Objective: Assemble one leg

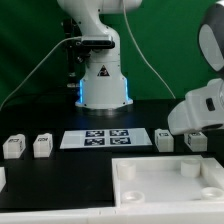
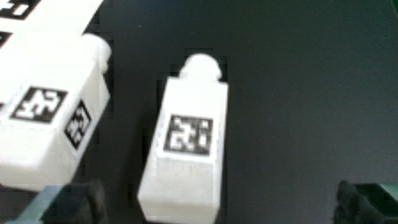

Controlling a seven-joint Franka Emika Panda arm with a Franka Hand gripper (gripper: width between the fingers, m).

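Observation:
The leg's rounded tip needs to stay free to join the white tray-like part, so my gripper should next grab the leg by its tagged square body (image 1: 197,143) (image 2: 183,155).
Two white legs lie side by side in the wrist view, each with a black-and-white tag on its face. One leg (image 2: 192,135) lies between my fingertips, nearer one fingertip (image 2: 64,205) than the other (image 2: 368,198). The second leg (image 2: 54,110) lies beside it, outside the fingers. My gripper (image 2: 214,205) is open and holds nothing. In the exterior view the arm's white hand (image 1: 200,108) hangs over two legs (image 1: 165,138) (image 1: 195,141) at the exterior view's right. The fingers are hidden there.
Two more legs (image 1: 13,146) (image 1: 42,146) stand at the exterior view's left. The marker board (image 1: 105,137) lies in the middle. A large white tray-like part (image 1: 150,192) with round holes lies in front. The robot base (image 1: 102,80) stands behind.

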